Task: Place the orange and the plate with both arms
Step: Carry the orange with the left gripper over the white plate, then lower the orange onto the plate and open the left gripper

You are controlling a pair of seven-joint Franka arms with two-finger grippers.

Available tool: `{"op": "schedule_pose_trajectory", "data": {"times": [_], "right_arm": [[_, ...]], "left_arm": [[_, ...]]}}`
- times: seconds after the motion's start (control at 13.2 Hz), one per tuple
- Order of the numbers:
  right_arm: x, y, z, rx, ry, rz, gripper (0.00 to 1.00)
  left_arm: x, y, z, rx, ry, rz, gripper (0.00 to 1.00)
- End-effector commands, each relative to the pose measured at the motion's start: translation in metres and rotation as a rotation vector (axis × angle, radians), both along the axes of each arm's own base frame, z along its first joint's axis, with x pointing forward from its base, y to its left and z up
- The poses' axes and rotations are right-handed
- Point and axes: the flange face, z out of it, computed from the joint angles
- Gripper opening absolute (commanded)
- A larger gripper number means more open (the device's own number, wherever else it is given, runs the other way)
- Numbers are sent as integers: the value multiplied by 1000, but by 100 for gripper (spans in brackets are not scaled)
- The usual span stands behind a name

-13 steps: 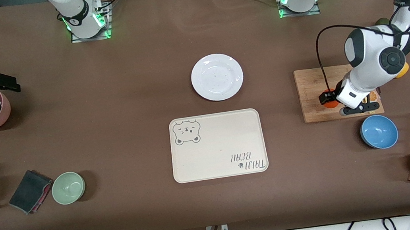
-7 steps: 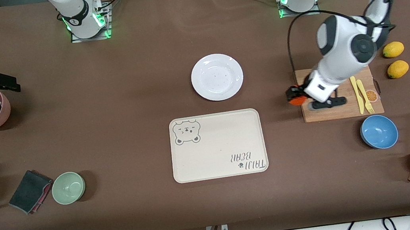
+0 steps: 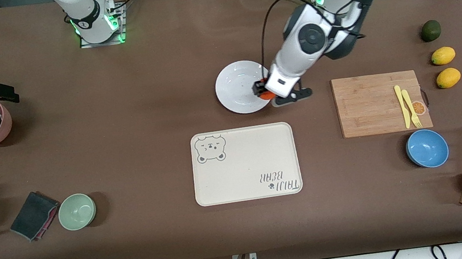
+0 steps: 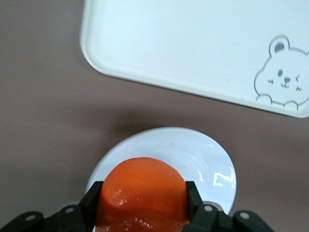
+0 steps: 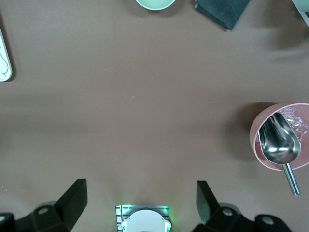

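Note:
My left gripper needs to keep holding the orange [image 3: 267, 95] until it's lower, because the orange is above the plate's rim and would drop from there if I opened now.
The orange [image 3: 267, 95] is held in my left gripper [image 3: 262, 91], which is shut on it above the white plate [image 3: 235, 82], over the rim toward the left arm's end. In the left wrist view the orange [image 4: 142, 203] fills the space between the gripper's [image 4: 143, 189] black fingers [image 4: 95, 193], with the plate [image 4: 207, 159] right below and the bear-printed tray [image 4: 193, 43] past it. My right gripper [image 3: 4, 92] waits open over the right arm's end of the table, by the pink bowl. In its wrist view the right gripper [image 5: 140, 193] has nothing between its fingers.
The cream tray [image 3: 245, 163] lies nearer the front camera than the plate. A wooden cutting board [image 3: 368, 105] with yellow cutlery [image 3: 406, 105], a blue bowl [image 3: 427, 148], lemons [image 3: 443, 56] and a green fruit [image 3: 430, 30] are toward the left arm's end. A pink bowl [image 3: 2, 127] and a green bowl [image 3: 77, 211] are toward the right arm's end.
My left arm has carried the orange from the cutting board across to above the plate's rim. The right arm has moved slightly to the left.

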Motion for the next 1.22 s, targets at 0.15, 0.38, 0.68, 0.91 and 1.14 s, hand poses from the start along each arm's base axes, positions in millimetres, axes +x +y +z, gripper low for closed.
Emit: {"op": "schedule_pose_trajectory", "data": {"times": [0.15,0.38,0.68,0.91,1.14], "right_arm": [[-3,2,11,7,-4,3,100],[-3,4,11,4,-4,6,100],[-1,0,8,1,-5,2,100],[-1,-3,7,-25,-3,3,100],[-3,3,9,-21,2,16,100]], "left_arm": [[-37,-46,-58,-30,52,-7,10],[-48,-46,-68,-12,79,6,19],[-59,-47,-81,7,105,8,72],[-54,-43,-75,10,98,13,99],[-33,-27,-47,5,61,46,100]]}}
